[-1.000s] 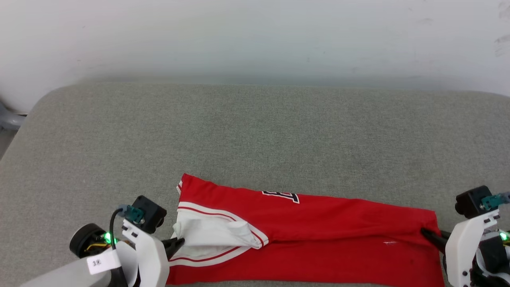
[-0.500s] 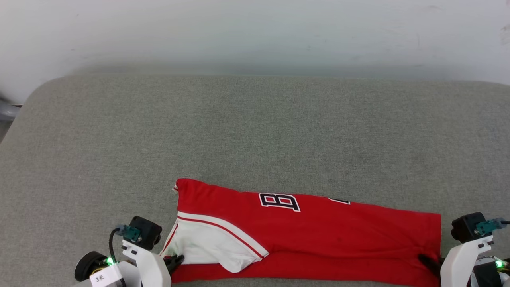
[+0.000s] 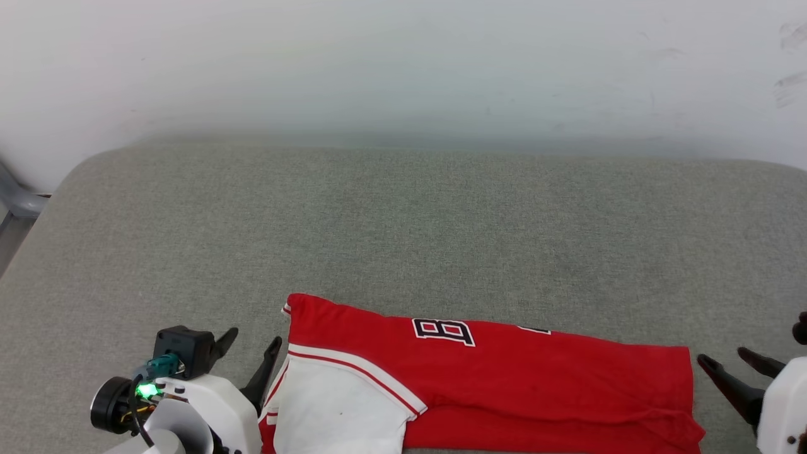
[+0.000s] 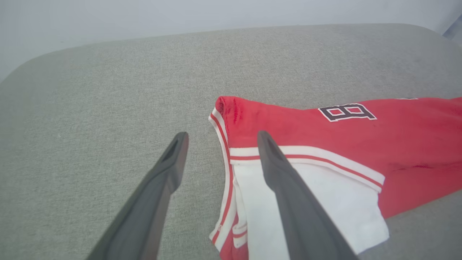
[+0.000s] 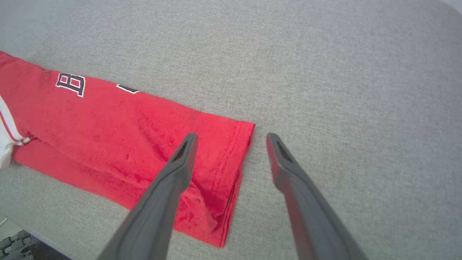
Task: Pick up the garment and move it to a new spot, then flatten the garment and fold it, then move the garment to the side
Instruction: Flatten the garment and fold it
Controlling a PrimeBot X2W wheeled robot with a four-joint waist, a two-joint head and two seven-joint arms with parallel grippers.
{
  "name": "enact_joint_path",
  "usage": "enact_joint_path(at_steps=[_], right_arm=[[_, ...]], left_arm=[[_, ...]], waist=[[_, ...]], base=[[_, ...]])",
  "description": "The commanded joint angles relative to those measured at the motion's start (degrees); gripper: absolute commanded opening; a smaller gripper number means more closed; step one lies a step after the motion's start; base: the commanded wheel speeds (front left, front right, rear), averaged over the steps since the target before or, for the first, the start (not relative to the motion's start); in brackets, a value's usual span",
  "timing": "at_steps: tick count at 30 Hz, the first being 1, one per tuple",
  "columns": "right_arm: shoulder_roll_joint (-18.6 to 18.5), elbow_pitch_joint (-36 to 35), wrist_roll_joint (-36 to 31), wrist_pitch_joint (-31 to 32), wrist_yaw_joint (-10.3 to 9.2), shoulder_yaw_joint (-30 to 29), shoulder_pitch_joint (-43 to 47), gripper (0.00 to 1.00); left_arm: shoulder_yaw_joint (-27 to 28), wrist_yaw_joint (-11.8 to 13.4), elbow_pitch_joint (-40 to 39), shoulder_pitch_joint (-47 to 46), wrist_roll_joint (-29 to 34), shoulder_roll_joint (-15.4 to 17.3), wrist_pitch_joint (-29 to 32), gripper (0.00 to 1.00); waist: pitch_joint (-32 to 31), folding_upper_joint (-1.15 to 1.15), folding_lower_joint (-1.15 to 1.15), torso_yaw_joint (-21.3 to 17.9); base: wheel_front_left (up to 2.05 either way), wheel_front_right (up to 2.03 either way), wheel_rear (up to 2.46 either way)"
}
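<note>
My right gripper next picks up the garment by its stitched hem (image 3: pixel 688 386) to fold the garment shorter toward its striped white sleeve (image 3: pixel 340 401).
The garment (image 3: pixel 529 372) is a red jersey lying folded lengthwise in a long strip along the near edge of the grey cushion. A black, white-outlined "B" (image 3: pixel 442 331) shows on top, and the white sleeve with striped trim (image 3: pixel 340 410) lies at its left end. My left gripper (image 3: pixel 251 347) is open just left of the sleeve end, holding nothing; in the left wrist view one finger (image 4: pixel 278 169) hangs over the sleeve (image 4: pixel 317 202). My right gripper (image 3: pixel 731 367) is open beside the hem, empty. In the right wrist view the hem (image 5: pixel 243 151) lies between the fingers.
The grey fabric cushion (image 3: pixel 403 227) stretches wide behind the jersey, backed by a pale wall (image 3: pixel 403 63). A grey frame part (image 3: pixel 19 198) shows past the cushion's left corner. The cushion's near edge (image 5: pixel 54 213) runs just under the jersey.
Both grippers have opened and let go of the jersey's ends, then drawn back outward. The jersey has settled flat on the cushion. The head camera shifted slightly.
</note>
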Motion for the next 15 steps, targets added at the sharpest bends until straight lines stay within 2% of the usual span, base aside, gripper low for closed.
enact_joint_path(at_steps=[1, 5, 9, 15], right_arm=[[-0.3, -0.3, 0.2, 0.7, -0.07, -0.4, 1.0, 1.0], [-1.6, -1.7, 2.6, 7.2, -0.07, -2.7, 1.7, 1.0], [-2.9, -1.1, 5.9, 13.2, -0.06, -3.3, 1.5, 1.0], [-2.5, 2.5, 8.3, 16.9, -0.06, -3.6, -0.1, 1.0]], left_arm=[[0.4, 0.5, -0.1, 0.9, 0.6, -0.3, -0.4, 1.0], [4.7, 3.9, -0.4, 2.6, 3.7, -1.3, -1.9, 1.0], [12.0, 6.8, -2.3, 5.3, 11.3, -3.7, -2.1, 1.0], [23.7, 8.1, -4.7, 11.1, 23.4, -9.2, -2.1, 1.0]], waist=[[0.0, 0.0, 0.0, 0.1], [0.1, 0.0, 0.0, 0.3], [1.0, 0.0, 0.0, 1.2], [3.0, 0.0, 0.0, 3.4]], base=[[0.0, 0.0, 0.0], [0.0, 0.0, 0.0], [0.0, 0.0, 0.0], [0.0, 0.0, 0.0]])
